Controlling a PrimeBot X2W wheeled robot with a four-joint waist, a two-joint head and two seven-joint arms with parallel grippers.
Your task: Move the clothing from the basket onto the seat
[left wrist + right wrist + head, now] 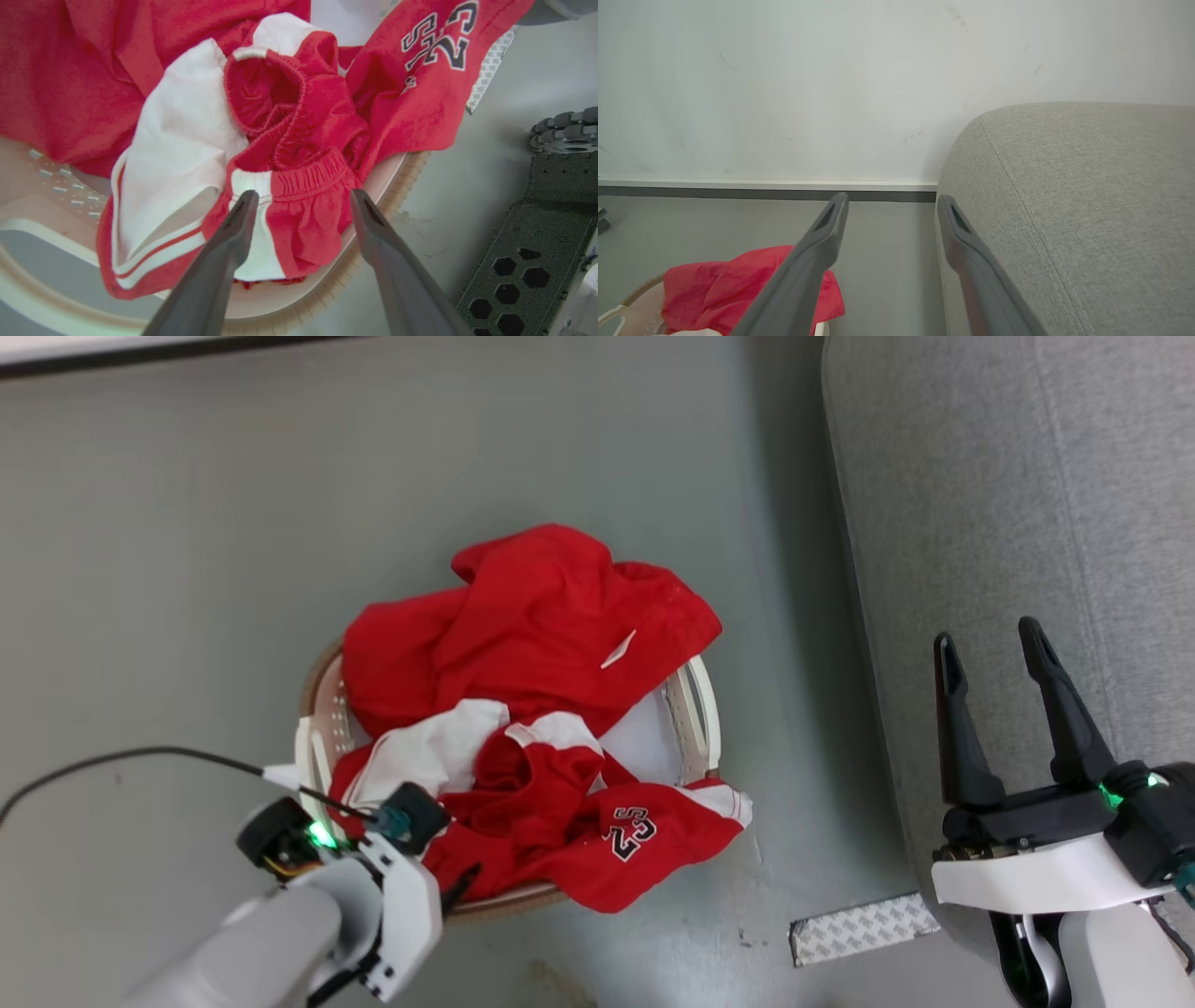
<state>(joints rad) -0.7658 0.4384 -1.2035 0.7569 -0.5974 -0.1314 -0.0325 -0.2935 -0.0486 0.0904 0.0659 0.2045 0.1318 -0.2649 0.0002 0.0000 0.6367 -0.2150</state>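
Observation:
The red shorts have to go out of the basket onto the seat (1027, 476), so my left gripper needs to pick them up by their bunched waistband (450, 853) next.
The basket (698, 709) stands on the floor, heaped with red clothing (532, 625); a red piece with white panels and printed lettering (644, 845) hangs over its near rim. My left gripper (303, 195) is open, its fingertips either side of a red elastic waistband (308, 179) at the basket's rim (280, 305), close to it but not closed on it. My right gripper (986, 637) is open and empty above the left edge of the grey seat (1027, 476). In the right wrist view, that gripper (892, 199) points at the wall, with the seat (1087, 186) on its right and the clothing (733, 280) low on the left.
A patterned metal strip (864, 927) lies on the floor between basket and seat. A black cable (140, 756) loops from my left wrist. My dark base with a wheel (537, 242) sits right of the basket. A wall with a baseboard (761, 186) stands behind.

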